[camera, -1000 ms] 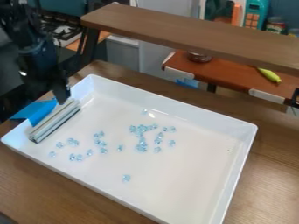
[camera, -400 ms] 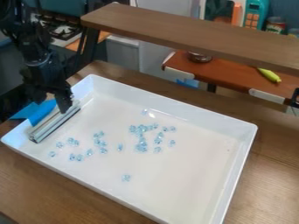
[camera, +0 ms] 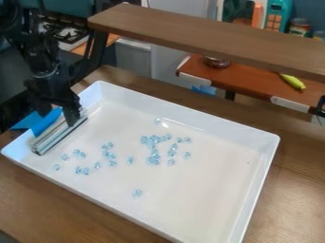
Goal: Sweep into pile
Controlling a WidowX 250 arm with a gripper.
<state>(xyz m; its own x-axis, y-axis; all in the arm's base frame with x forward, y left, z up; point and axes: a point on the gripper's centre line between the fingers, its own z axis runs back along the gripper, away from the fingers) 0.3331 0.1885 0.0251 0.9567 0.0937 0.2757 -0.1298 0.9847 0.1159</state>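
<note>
The gripper grabs the sweeping tool's silver metal bar next, to sweep the clear bluish pieces into a pile.
The black gripper (camera: 58, 115) is at the upper left, over the tray's left end. Its two fingers stand apart, one over the blue tape (camera: 45, 123) at the tray's edge and the other by the far end of the sweeping tool's silver bar (camera: 59, 135). Whether they touch the tool I cannot tell. The bar lies along the left inner side of the white tray (camera: 215, 125). Several clear bluish pieces are scattered on the tray floor: a denser cluster (camera: 154, 153) near the middle, looser ones (camera: 109, 154) to the left, and a lone piece (camera: 137, 193) nearer the front.
The tray's raised walls surround the pieces on a brown wooden table (camera: 292, 156). A wooden shelf (camera: 203, 38) runs above the back. Behind it is a reddish-brown surface (camera: 247, 80) with a yellow-green toy (camera: 292, 81). A stove (camera: 66, 33) stands at the back left.
The gripper has come down toward the tool and slightly to the right, and both fingers now show, spread apart. The tool, tray and bluish pieces have not visibly moved.
</note>
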